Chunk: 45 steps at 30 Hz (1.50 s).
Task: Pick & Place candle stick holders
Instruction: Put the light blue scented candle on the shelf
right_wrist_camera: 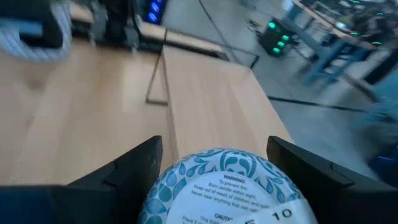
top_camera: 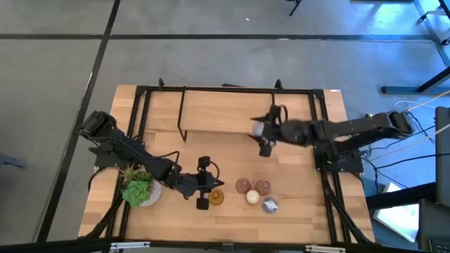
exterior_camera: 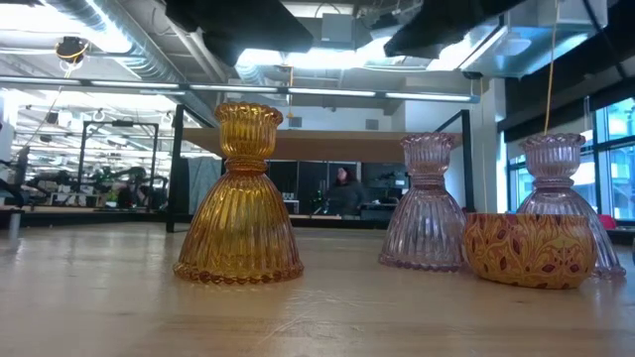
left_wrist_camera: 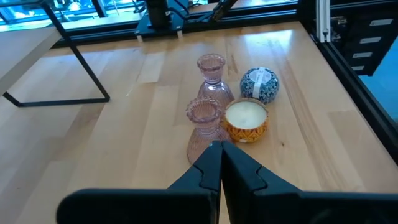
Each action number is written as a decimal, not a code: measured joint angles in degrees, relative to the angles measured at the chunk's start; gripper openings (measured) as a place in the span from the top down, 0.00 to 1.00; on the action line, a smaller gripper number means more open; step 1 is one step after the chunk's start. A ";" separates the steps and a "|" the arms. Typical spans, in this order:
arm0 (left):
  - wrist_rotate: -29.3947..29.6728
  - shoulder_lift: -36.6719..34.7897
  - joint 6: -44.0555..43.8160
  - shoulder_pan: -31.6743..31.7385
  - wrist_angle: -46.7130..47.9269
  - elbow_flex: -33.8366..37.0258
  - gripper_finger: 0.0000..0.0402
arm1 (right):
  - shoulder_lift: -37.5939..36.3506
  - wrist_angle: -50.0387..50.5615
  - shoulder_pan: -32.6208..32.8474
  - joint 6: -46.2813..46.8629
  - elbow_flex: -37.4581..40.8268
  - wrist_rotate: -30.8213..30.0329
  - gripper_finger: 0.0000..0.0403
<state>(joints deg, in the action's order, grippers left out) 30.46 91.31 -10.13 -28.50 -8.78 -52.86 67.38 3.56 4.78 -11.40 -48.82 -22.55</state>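
The blue-and-white holder [top_camera: 258, 128] in my right gripper moves toward the raised wooden shelf [top_camera: 226, 111] next. It hangs short of the shelf and would drop if I opened now.
My left gripper [top_camera: 219, 185] is shut and empty low over the table, just beyond the amber-gold holder [top_camera: 216, 197], which stands upright on its flared base [exterior_camera: 238, 268]. To its right stand two pinkish glass holders [left_wrist_camera: 207, 127], a cream-white candle in a gold patterned bowl [left_wrist_camera: 246, 121] and a round blue-and-white patterned one [left_wrist_camera: 259, 84]. My right gripper [top_camera: 264, 140] is farther back over the table's middle, shut on a second round blue-and-white holder [right_wrist_camera: 224, 186]. My right gripper holds the round blue-and-white holder between its two fingers [right_wrist_camera: 134, 171], one on each opposite side of it [right_wrist_camera: 163, 186]. The fingers come from the table's right side. The holder is lifted clear of the table, and its labelled face [right_wrist_camera: 233, 205] is turned toward the wrist camera.
A green succulent in a white pot [top_camera: 140, 188] stands at the near left under my left arm. A black metal frame [top_camera: 184, 119] stands on the table's far half. Bare wood lies between the frame and the row of holders.
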 joint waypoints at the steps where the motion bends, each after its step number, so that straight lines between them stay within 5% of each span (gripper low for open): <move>1: 0.00 0.00 0.00 0.01 0.02 0.00 1.00 | 0.33 -1.83 -2.30 0.00 0.00 3.15 0.31; 13: 0.13 0.00 0.42 0.06 0.00 0.00 1.00 | 10.34 -8.42 -18.75 1.97 -4.45 27.17 0.31; 22: 0.17 0.00 0.42 -0.46 0.04 0.00 1.00 | 22.83 2.96 -19.11 0.74 -15.38 26.11 0.31; 30: 1.71 0.00 0.12 -2.71 0.44 0.00 1.00 | 23.33 3.00 -24.35 10.82 -15.39 30.98 0.31; 35: 3.37 0.00 -0.12 -3.65 0.46 0.00 1.00 | 23.33 6.34 -26.12 12.64 -15.39 24.39 0.30; 45: 4.47 0.00 -0.17 -3.62 0.44 0.00 1.00 | 25.78 8.69 -25.99 12.47 -15.39 24.19 0.30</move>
<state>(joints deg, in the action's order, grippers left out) 34.93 91.31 -10.31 -32.12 -8.34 -52.86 93.16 12.25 -21.21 1.08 -64.20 1.64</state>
